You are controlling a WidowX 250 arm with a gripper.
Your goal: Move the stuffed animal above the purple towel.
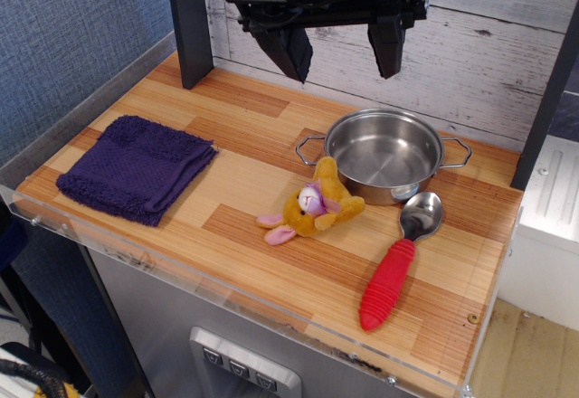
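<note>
The gripper grabs the stuffed animal around its pale purple face [312,199] next, to move it above the purple towel [137,167].
The stuffed animal [316,206] is a small yellow-orange plush with a pale purple face and pink ears. It lies on the wooden tabletop just in front of the steel pot, touching or nearly touching its wall. The purple towel [137,167] lies folded flat at the left side of the table, well apart from the toy. My gripper [342,61] hangs high above the back of the table, over the pot's far rim. Its two dark fingers are spread wide and hold nothing.
A steel pot [385,156] with two side handles stands at the back right. A spoon [401,256] with a red ribbed handle lies to the toy's right. A dark post [189,23] stands at the back left. The table's front edge [235,300] has a clear plastic lip.
</note>
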